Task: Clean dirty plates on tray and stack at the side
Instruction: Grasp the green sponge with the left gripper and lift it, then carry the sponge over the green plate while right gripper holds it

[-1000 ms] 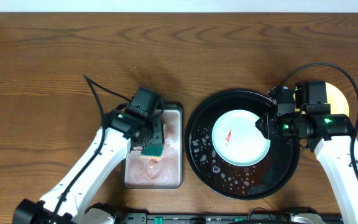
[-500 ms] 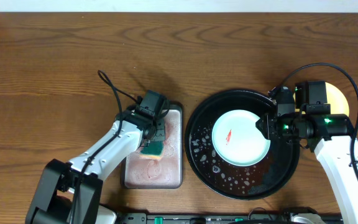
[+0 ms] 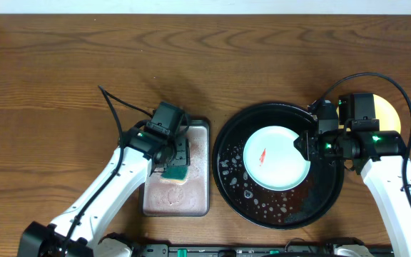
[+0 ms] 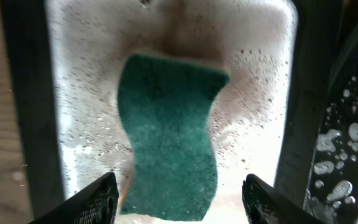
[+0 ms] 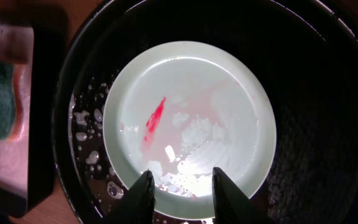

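Observation:
The left gripper grabs the green sponge across its long sides next, green side on top, leaving the sponge's bottom free to scrub the mint-white plate.
A pale mint-white plate (image 3: 277,157) with a red smear (image 5: 155,119) lies in the black tray (image 3: 227,168), which is wet and dotted with suds. My right gripper (image 5: 184,174) points down at the plate's right edge. It is partly open, its tips over the rim and nothing pinched between them. A yellow plate (image 3: 385,108) shows on the table behind the right arm. My left gripper (image 4: 180,186) hangs open over a green sponge (image 4: 169,137), which lies loose in the grey pan (image 3: 195,200).
The grey metal pan holds foamy pinkish water and sits just left of the tray, their rims almost touching. The tray's wet rim (image 4: 347,124) shows at the right of the left wrist view. Bare wooden table (image 3: 205,64) lies beyond both.
The left arm swung its elbow inward and back out while its gripper stayed over the pan. The sponge lies in the same spot. The right arm and the plate have not moved.

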You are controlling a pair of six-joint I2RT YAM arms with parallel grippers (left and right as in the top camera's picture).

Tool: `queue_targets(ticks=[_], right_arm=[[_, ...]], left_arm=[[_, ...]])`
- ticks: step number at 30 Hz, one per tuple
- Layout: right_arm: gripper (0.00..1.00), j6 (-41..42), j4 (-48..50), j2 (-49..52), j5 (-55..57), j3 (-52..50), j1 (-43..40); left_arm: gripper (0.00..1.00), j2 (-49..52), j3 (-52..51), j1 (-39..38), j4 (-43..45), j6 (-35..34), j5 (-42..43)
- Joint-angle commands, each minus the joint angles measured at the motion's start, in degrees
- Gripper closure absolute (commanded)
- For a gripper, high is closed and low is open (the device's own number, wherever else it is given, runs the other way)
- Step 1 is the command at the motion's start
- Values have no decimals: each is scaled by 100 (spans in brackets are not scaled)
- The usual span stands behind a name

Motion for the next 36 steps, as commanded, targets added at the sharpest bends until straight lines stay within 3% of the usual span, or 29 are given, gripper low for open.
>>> queue_targets(ticks=[1,4,7,12,15,21,29,36], right_arm=[[72,-63,-7,-28,-63,66,39],[71,-63,-2,-28,-61,66,39],[71,-63,-4,-28,-57,66,39],[62,-68,7,-28,7,66,37],[64,-57,0,-26,52,66,22],[73,717,4,133,643,66,-413],[69,398,-52,1141,356,63,-1130],[70,-4,68,2476,-184,59,-1187]], left_arm=[[35,243,-216,17,186,-7,190],[37,577,-518,17,713,-7,190],[50,929,-664,20,994,-9,192],[92,1235,-649,31,1161,-2,190],[93,1158,-518,31,1060,-2,192],[93,741,101,28,212,46,197],[93,201,1305,-90,-894,385,586],[93,162,1655,-608,-632,396,1150]])
